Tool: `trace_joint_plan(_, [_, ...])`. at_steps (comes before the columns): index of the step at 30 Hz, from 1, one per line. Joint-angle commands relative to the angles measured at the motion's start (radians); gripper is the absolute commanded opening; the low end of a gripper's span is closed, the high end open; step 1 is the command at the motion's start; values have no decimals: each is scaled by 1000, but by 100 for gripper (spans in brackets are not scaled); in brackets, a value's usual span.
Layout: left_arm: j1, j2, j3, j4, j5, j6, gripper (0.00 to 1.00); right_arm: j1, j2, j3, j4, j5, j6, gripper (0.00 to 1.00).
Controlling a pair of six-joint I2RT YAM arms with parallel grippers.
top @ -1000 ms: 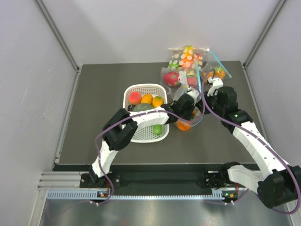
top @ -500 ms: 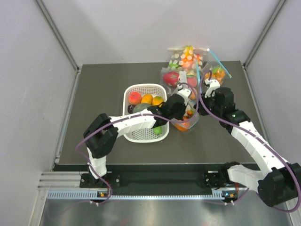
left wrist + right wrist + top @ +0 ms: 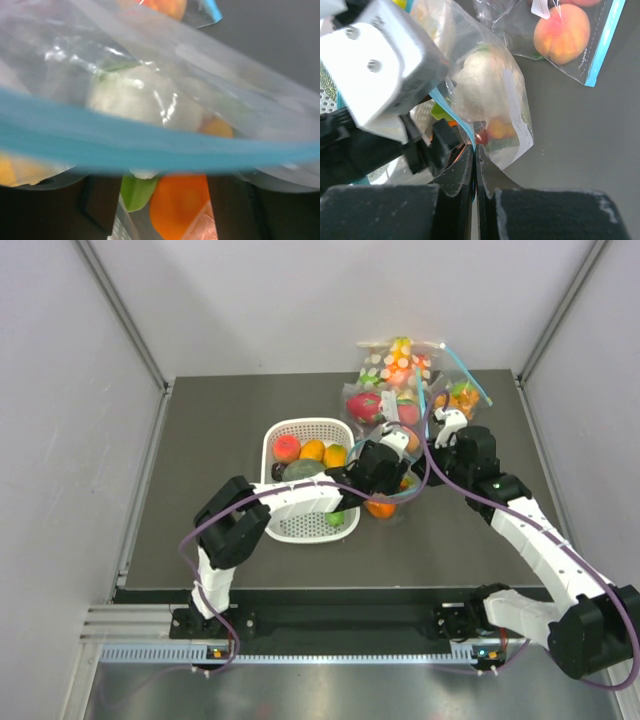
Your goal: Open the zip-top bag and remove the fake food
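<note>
I should grab the white lumpy piece (image 3: 135,97) with my left gripper next, by its edge at the bag's opening (image 3: 144,173). Then it can come out past the bag's zip.
The zip-top bag (image 3: 402,485) hangs between my two grippers, just right of the basket. My right gripper (image 3: 475,150) is shut on the bag's light-blue zip strip (image 3: 451,116). Inside the bag (image 3: 512,100) are a white lumpy piece (image 3: 479,82) and small orange and red bits. In the left wrist view the zip strip (image 3: 160,147) runs straight across, with the white piece (image 3: 135,97) behind the plastic. My left gripper (image 3: 165,187) is open at the bag's mouth. A round orange fruit (image 3: 180,205) and a green piece (image 3: 136,192) show between its dark fingers (image 3: 95,200).
A white basket (image 3: 310,424) with several fruits stands left of the bag. Behind it lie a bag with a pink dragon fruit (image 3: 365,405), a bag of bright pieces (image 3: 400,362) and a small bag of orange pieces (image 3: 462,395). A bagged peach (image 3: 560,32) lies near my right wrist.
My left gripper's jaws have gone from nearly shut to wide apart at the bag's mouth, and its elbow has shifted. My right gripper stays clamped on the zip strip.
</note>
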State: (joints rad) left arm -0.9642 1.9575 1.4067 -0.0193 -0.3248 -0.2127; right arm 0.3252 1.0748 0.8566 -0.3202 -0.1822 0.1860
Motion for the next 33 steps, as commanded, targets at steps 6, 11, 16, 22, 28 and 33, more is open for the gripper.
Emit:
trace_joint_plan(6, [-1, 69, 69, 48, -149, 45, 77, 12, -16, 1, 33, -8, 0, 0])
trace_joint_plan(11, [-1, 130, 104, -11, -138, 49, 79, 14, -4, -4, 43, -14, 1, 0])
trace_joint_plan(16, [1, 172, 107, -34, -128, 47, 48, 12, -3, -7, 41, -13, 0, 0])
trace_joint_plan(22, [1, 143, 81, -34, -99, 65, 0, 12, -6, -8, 36, 3, 3, 0])
trace_joint_plan(28, [-1, 0, 0, 8, 18, 62, 0, 12, 16, 2, 29, 41, 0, 0])
trace_joint_plan(33, [1, -129, -78, 62, 38, 44, 0, 12, 22, 16, 24, 59, -3, 0])
